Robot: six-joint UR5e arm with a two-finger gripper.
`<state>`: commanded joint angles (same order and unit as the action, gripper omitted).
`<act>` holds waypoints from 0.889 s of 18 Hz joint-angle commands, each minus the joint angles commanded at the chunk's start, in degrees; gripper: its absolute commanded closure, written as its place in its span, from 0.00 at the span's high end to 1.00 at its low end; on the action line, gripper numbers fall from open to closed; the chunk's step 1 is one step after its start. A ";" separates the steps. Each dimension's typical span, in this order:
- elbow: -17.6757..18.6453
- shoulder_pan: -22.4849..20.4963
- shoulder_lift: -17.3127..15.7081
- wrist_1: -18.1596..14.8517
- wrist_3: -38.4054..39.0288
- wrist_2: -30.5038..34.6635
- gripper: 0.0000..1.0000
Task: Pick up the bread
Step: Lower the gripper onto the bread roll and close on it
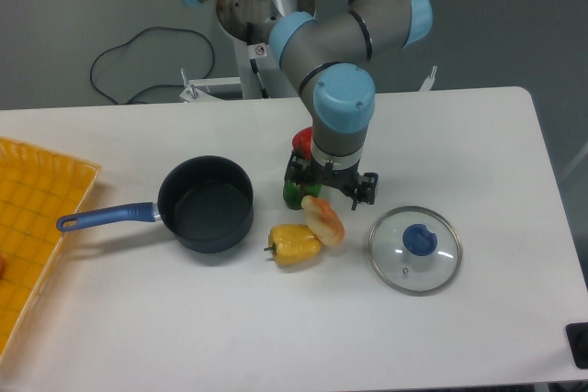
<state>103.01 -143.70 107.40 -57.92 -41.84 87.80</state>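
My gripper grabs the small oval loaf by its narrower rounded end [316,211] next, to pick the loaf up.
The bread [324,220], a small oval tan-orange loaf with a pale side, lies on the white table [478,135] beside the yellow pepper [294,244]. My gripper [331,184] hangs just above the loaf's far end, open, its two dark fingers spread left and right with nothing between them. The wrist hides most of the green pepper [292,194] and part of the red pepper [301,140].
A dark pot [206,203] with a blue handle stands left of the peppers. A glass lid [415,250] with a blue knob lies to the right of the bread. A yellow mesh tray [32,218] sits at the left edge.
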 joint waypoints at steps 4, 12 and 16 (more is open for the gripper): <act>0.18 0.44 0.70 0.18 0.35 0.00 1.00; 0.26 2.02 2.46 0.53 0.79 0.00 0.99; 0.53 2.02 2.55 1.15 0.53 0.00 0.87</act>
<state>103.54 -141.68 109.95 -56.78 -41.31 87.80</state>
